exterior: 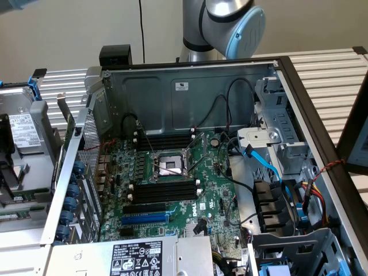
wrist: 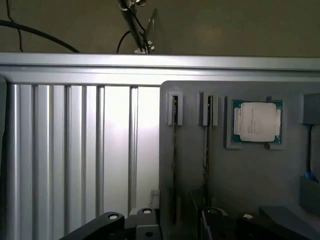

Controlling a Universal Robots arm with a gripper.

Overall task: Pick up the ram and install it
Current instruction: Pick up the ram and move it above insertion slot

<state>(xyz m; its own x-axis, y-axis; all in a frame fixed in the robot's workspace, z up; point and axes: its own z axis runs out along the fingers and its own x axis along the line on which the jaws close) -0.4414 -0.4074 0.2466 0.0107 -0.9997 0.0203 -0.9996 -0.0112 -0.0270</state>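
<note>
The gripper grabs the ram by its plain long edge (wrist: pixel 174 155) next, which leaves its contacts free to enter the memory slot.
Two ram sticks stand on edge in a grey holder tray (wrist: pixel 250 175), one ram (wrist: pixel 174 145) beside the other (wrist: pixel 207 140); only their thin green edges show. My gripper (wrist: pixel 175 227) hovers over the near ends of the sticks, open, with nothing between its fingers (wrist: pixel 107 222). In the exterior view the computer case lies open, with the black memory slots (exterior: pixel 165 190) in front of the processor socket (exterior: pixel 169 165) and a second bank of slots (exterior: pixel 164 141) behind it. The arm's joint (exterior: pixel 221 26) rises behind the case.
A processor chip (wrist: pixel 256 121) sits in a pocket of the tray. Ribbed aluminium table (wrist: pixel 75 150) lies beside the tray. In the case, a blue expansion slot (exterior: pixel 144 219), the power supply (exterior: pixel 138 257), blue cables (exterior: pixel 264 164) and drive bays crowd the board's edges.
</note>
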